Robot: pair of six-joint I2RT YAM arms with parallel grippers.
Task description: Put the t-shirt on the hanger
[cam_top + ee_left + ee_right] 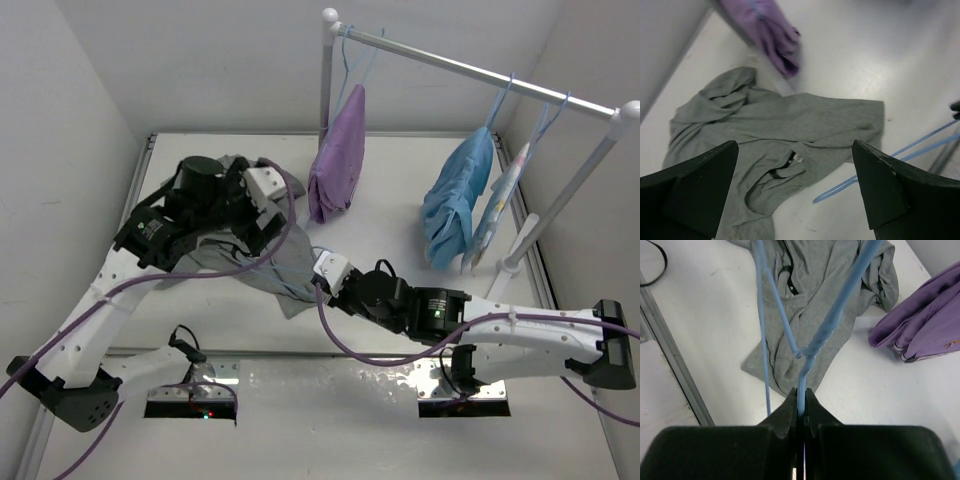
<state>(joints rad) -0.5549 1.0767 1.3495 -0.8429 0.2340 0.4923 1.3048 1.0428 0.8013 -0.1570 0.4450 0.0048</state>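
Note:
The grey t-shirt needs to be picked up next by its neck opening's edge (798, 153) with my left gripper, so the opening stays free for putting in the hanger.
The grey t-shirt (283, 268) lies crumpled on the white table; it also shows in the left wrist view (805, 117) with its neck opening up, and in the right wrist view (812, 287). My left gripper (260, 215) hovers above the shirt, open and empty (794, 150). My right gripper (323, 268) is shut (801, 396) on the neck of the pale-blue wire hanger (832, 322). The hanger's frame reaches out over the shirt's lower edge. Part of its wire (890, 160) lies to the right of the shirt in the left wrist view.
A white rack (470, 68) stands at the back right. A purple garment (338, 160) and a light-blue garment (455, 200) hang from it on blue hangers. White walls close in the left and back. A metal strip (330, 355) runs along the near edge.

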